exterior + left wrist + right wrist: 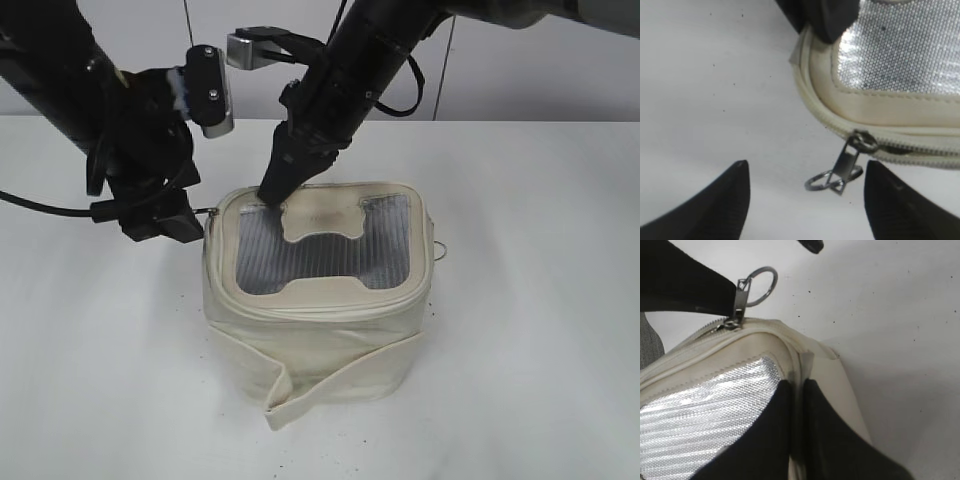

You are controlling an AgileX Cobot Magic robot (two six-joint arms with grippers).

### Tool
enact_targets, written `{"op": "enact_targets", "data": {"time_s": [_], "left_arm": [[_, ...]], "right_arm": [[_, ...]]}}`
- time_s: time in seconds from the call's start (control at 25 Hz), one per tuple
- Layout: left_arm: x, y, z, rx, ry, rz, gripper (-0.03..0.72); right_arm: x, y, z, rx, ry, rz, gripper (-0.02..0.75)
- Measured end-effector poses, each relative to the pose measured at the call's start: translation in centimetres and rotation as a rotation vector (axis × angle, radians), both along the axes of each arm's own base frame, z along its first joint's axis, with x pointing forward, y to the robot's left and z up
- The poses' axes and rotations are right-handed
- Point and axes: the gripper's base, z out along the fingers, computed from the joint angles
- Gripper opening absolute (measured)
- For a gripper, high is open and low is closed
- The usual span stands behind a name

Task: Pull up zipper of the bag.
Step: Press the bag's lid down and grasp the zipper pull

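Next, my left gripper should grip the slider by its ring pull (835, 180) to pull up the zipper, since the slider's body (862, 141) sits tight against the bag's rim.
The cream bag (320, 335) stands upright on the white table, its grey ribbed panel (325, 245) on top. The zipper (330, 303) runs round the top rim. One silver slider (862, 141) sits at the bag's left corner, and its ring pull (837, 176) hangs outward. My left gripper (190, 225) is open, and the pull lies between its fingers (805, 200), nearer the right one, untouched. My right gripper (268, 190) is shut on a fold of the bag's rim (797, 390) at the far left corner. The same slider (742, 300) shows in the right wrist view.
A second ring pull (438, 250) hangs at the bag's right side. The loose cream strap band (330, 385) wraps the lower body and droops at the front. The white table (540, 350) surrounds the bag, with a pale wall behind.
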Motion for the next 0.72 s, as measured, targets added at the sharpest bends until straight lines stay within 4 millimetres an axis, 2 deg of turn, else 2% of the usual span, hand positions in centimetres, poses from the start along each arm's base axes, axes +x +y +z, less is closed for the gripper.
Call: {"op": "enact_targets", "data": {"time_s": [0.12,0.24,0.36,0.48,0.56,0.72], "left_arm": [[0.17,-0.12,-0.72,0.009,0.018,-0.001,0.494],[0.2,-0.26,-1.02,0.009,0.026,-0.001,0.386],[0.13,-0.45,-0.98,-0.018,0.039,0.013,0.244],[0.03,-0.45,-1.01,-0.017,0.051,0.012,0.065],[-0.24,-0.31,-1.12,0.003,0.079,0.002,0.013],[-0.52,-0.2,-1.22,0.01,0.118,0.023,-0.002]], "right_arm": [[0.0,0.0,0.0,0.0,0.0,0.0,0.036],[-0.01,0.01,0.0,0.0,0.0,0.0,0.036],[-0.01,0.01,0.0,0.0,0.0,0.0,0.036],[-0.01,0.0,-0.01,-0.001,0.0,0.0,0.036],[-0.01,0.0,-0.01,-0.001,0.0,0.0,0.036],[-0.01,0.01,0.0,0.0,0.0,-0.001,0.036]]}}
